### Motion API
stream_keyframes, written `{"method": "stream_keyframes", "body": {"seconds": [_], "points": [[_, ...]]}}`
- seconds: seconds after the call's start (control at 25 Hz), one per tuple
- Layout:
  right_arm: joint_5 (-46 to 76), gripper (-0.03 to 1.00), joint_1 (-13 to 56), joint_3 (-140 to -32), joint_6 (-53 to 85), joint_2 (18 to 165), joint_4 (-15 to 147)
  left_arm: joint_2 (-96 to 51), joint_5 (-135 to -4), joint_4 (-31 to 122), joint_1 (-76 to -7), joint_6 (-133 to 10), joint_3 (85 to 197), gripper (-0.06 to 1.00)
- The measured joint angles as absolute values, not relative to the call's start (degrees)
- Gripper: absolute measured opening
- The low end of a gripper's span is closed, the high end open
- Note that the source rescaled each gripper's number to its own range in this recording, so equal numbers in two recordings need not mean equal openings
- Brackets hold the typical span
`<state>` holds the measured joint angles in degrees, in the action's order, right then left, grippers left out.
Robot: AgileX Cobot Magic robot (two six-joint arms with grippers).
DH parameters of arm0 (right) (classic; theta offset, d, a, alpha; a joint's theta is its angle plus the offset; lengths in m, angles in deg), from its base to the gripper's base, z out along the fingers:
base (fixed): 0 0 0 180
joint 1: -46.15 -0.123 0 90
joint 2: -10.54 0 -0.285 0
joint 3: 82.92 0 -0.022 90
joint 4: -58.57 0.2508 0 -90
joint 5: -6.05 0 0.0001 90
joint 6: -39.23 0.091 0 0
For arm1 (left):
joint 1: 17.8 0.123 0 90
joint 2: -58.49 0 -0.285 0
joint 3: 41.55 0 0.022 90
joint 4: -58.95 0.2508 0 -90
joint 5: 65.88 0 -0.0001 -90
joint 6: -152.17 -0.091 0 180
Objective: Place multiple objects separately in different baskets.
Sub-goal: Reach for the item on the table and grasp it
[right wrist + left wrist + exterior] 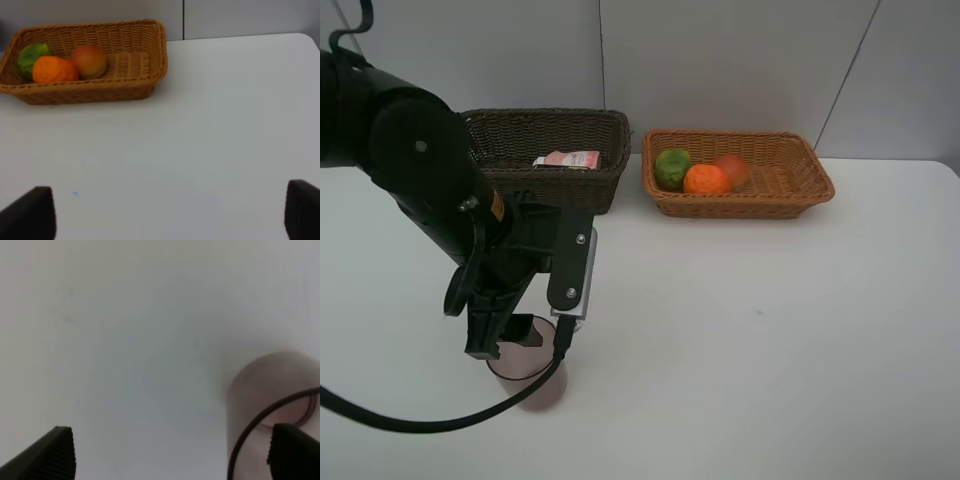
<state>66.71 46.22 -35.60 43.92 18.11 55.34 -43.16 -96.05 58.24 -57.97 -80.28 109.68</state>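
My fingers are on either side of tabletop, one over the cup's opening (524,362) (288,412). My left gripper should lower about 5 cm next, and only then close on the cup.
A translucent mauve cup (540,385) stands on the white table near the front left. My left gripper (515,340) hangs open right over it. In the left wrist view the gripper (172,455) is wide open, with one fingertip (295,450) at the rim of the cup (260,390). A small pink carton (567,159) lies in the dark brown basket (610,150). The green fruit (672,167), orange (706,180) and red-yellow fruit (732,168) sit in the light tan basket (800,180). My right gripper (167,215) is open and empty, short of that basket (135,65). The pump bottle is out of view.
Both baskets stand side by side at the back of the white table (770,330). The left arm's black cable (440,420) loops low in front of the cup. The right arm does not show in the exterior high view.
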Motion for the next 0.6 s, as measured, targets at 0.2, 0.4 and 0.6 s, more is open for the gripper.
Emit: {"method": "stream_keyframes", "body": {"seconds": [0.2, 0.4, 0.6], "points": [[66.7, 1.00, 46.2, -35.6, 43.9, 18.1, 55.3, -47.1, -96.6, 57.6, -58.0, -80.4, 109.6, 1.00], [66.7, 1.00, 46.2, -35.6, 43.9, 18.1, 55.3, -51.2, -96.3, 57.5, -58.0, -80.4, 109.5, 0.99], [66.7, 1.00, 46.2, -35.6, 43.9, 18.1, 55.3, -52.1, -94.6, 57.5, -58.0, -80.4, 109.5, 0.88]]}}
